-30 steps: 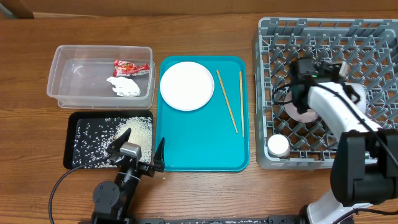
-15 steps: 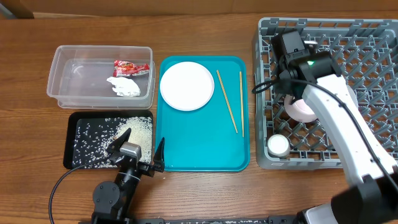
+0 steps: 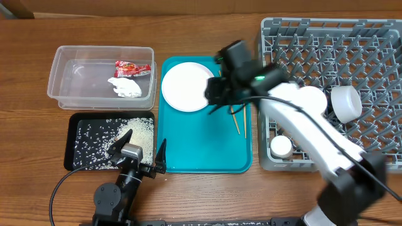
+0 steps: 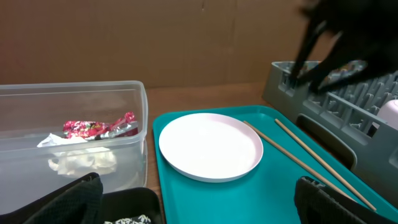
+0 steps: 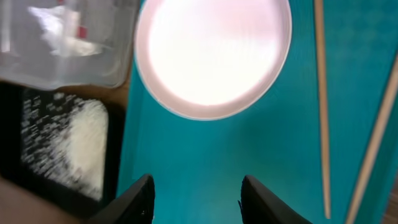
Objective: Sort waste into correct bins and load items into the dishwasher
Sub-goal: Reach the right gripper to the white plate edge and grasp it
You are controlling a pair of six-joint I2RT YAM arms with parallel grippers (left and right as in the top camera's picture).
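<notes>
My right gripper grabs the plate's rim on its chopstick side (image 5: 286,37) next, leaving the opposite edge free to enter the dish rack.
A round white plate (image 3: 187,86) lies on the teal tray (image 3: 201,150), with two wooden chopsticks (image 3: 239,125) to its right. My right gripper (image 3: 220,100) is open and empty, hovering over the tray between the plate and the chopsticks. The right wrist view shows the plate (image 5: 211,56) and chopsticks (image 5: 321,106) ahead of the open jaws (image 5: 198,199). My left gripper (image 3: 141,150) is open and empty at the table's front. The clear tub (image 3: 69,63) holds the red wrapper (image 3: 130,66) and the tissue (image 3: 125,86). The black tray (image 3: 78,119) holds rice (image 3: 141,132).
The grey dish rack (image 3: 333,37) at the right holds a white bowl (image 3: 345,102) and a small white cup (image 3: 281,146). My right arm crosses the rack's left edge. The left wrist view shows the plate (image 4: 210,144), the tub (image 4: 74,99) and the rack (image 4: 348,124).
My right arm has swung left out of the dish rack and now hovers over the teal tray. The left arm has not moved.
</notes>
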